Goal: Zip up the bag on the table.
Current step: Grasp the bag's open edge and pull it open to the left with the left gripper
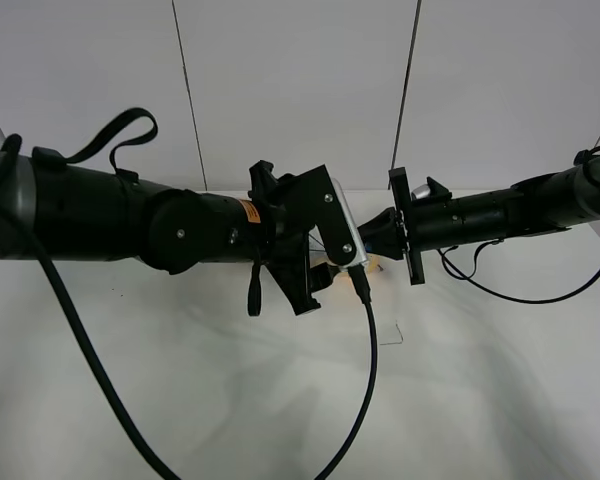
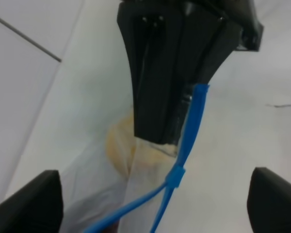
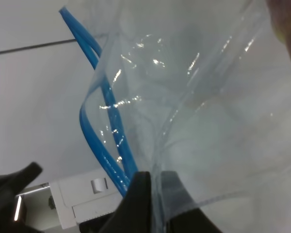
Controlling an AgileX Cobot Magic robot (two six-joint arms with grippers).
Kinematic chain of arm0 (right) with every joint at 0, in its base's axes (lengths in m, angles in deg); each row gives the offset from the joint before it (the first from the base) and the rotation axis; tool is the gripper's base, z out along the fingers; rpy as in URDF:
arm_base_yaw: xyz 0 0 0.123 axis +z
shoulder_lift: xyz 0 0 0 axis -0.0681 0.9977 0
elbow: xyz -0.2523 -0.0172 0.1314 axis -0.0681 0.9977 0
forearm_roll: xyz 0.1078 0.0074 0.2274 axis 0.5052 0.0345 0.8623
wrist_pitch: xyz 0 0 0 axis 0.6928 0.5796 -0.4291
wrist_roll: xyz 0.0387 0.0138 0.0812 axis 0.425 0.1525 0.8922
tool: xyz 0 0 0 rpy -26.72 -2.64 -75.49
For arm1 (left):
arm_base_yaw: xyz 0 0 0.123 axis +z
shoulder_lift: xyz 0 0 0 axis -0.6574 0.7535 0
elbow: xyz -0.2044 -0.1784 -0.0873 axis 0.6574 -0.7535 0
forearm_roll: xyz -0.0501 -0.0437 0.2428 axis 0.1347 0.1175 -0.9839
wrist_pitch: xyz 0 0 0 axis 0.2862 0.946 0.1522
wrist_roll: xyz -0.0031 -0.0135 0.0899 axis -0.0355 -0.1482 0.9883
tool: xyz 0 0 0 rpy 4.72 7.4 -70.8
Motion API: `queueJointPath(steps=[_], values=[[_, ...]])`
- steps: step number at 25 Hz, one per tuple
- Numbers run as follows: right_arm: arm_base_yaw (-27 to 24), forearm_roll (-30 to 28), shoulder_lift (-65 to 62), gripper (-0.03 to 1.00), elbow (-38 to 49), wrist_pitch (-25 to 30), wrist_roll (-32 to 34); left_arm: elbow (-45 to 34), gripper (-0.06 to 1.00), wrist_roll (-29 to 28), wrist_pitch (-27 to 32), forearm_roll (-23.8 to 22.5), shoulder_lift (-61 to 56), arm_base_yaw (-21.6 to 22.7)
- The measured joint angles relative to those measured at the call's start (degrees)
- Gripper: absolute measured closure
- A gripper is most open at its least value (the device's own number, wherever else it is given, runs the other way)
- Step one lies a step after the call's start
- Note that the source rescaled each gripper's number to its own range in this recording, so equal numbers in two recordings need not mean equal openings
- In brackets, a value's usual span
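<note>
The bag's blue zipper strip [image 2: 191, 119] needs to be pulled closed, so my left gripper should grab the zipper's slider [image 2: 175, 175] next.
The bag [image 3: 208, 97] is clear crinkly plastic, resting on the table [image 1: 480, 400] with its edge held up by my right gripper. In the overhead view the arms hide almost all of it. Its blue zipper strip [image 2: 191, 121] runs from the right gripper to a slider [image 2: 175, 175], then splits into two open strands. Orange-yellow produce [image 2: 120, 145] shows through the plastic. My right gripper [image 3: 157, 194] is shut on the bag's edge beside the strip; it also shows in the left wrist view [image 2: 160, 131]. My left gripper [image 2: 155, 194] is open, its fingers [image 2: 39, 199] wide apart on either side of the strip.
The left wrist camera's black cable [image 1: 372, 340] hangs down across the table's middle. A loose cable [image 1: 500, 290] droops under the right arm. A small dark mark [image 1: 392, 338] lies on the tabletop. Grey wall panels [image 1: 300, 80] stand behind.
</note>
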Motion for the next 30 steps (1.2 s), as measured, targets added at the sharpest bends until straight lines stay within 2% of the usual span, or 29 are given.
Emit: queueJointPath(steps=[6, 15, 19, 30], values=[[0.0, 0.9, 0.0, 0.97, 0.0, 0.0, 0.2, -3.7, -0.06, 1.2, -10.1, 0.0, 2.3, 0.0], [0.0, 1.1, 0.0, 0.97, 0.0, 0.0, 0.2, -3.8, -0.05, 1.2, -18.5, 0.2, 7.2, -0.1], [0.0, 1.2, 0.0, 0.97, 0.0, 0.0, 0.4, -3.8, 0.06, 1.2, -21.3, 0.3, 7.8, -0.1], [0.0, 1.2, 0.0, 0.97, 0.0, 0.0, 0.6, -4.3, 0.33, 1.2, -21.9, 0.4, 8.9, -2.8]])
